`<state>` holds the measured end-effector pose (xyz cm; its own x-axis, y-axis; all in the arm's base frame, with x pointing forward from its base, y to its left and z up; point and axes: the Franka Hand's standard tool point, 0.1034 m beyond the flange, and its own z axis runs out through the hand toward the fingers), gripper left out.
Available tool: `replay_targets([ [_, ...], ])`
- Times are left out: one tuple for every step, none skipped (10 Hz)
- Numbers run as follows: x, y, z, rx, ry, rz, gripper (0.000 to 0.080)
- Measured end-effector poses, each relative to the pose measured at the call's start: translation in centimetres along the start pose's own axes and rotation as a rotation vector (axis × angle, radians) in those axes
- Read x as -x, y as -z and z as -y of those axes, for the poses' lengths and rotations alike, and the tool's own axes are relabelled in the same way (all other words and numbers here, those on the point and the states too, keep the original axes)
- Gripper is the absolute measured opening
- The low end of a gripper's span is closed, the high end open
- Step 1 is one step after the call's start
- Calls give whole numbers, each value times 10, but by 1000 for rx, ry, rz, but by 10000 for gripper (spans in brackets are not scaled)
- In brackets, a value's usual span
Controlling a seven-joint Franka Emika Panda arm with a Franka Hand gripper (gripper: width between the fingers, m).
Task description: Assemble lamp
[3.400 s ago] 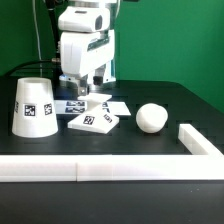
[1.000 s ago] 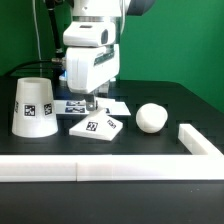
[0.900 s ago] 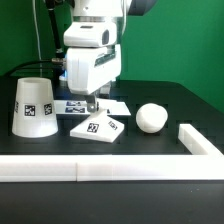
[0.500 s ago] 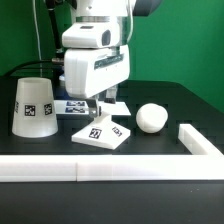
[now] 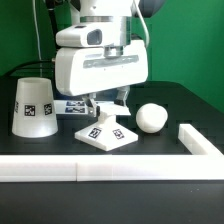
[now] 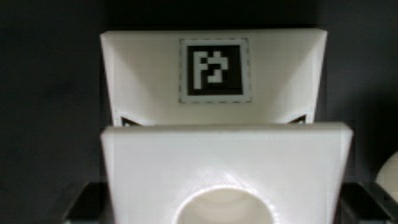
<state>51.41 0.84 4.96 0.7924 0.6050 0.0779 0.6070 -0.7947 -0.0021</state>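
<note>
The lamp base is still well short of the corner, so my gripper should keep holding it until it reaches the corner where the white rails meet (image 5: 188, 153).
The white lamp base (image 5: 107, 133), a low pyramid with tags, sits on the black table near the front rail. My gripper (image 5: 106, 110) stands over it with its fingers down on either side, shut on the base. In the wrist view the base (image 6: 214, 70) fills the picture, with a tag on its slope and its round socket hole (image 6: 222, 205) close under the camera. The ball-shaped bulb (image 5: 151, 117) lies to the exterior view's right of the base. The tapered shade (image 5: 32, 106) stands at the exterior view's left.
The marker board (image 5: 68, 104) lies flat behind the base, partly hidden by the gripper. A long white rail (image 5: 60, 169) runs along the front edge. A second rail (image 5: 200, 140) lies at the exterior view's right.
The gripper has come forward and to the exterior view's right, lower over the table. The base has moved with it, away from the marker board and toward the front rail.
</note>
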Motion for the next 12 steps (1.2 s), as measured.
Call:
replay_targets([
  [-11,-1,-2,2,-103,-12,535],
  [-25,-1,0,1,-211,-23,535],
  [-39,-1,6,1,-287,-32,535],
  [-49,-2,12,-5,-417,-39,535],
  [-61,-2,19,-10,-531,-46,535],
  [-72,-3,24,-11,-624,-50,535],
  [-80,-4,25,-10,-619,-56,535],
  [-86,-4,25,-10,-615,-67,535],
  [-92,-5,25,-9,-609,-78,535],
  [-98,-7,24,-7,-600,-92,535],
  [-102,-8,23,-7,-584,-98,535],
  [-109,-9,21,-6,-560,-108,535],
])
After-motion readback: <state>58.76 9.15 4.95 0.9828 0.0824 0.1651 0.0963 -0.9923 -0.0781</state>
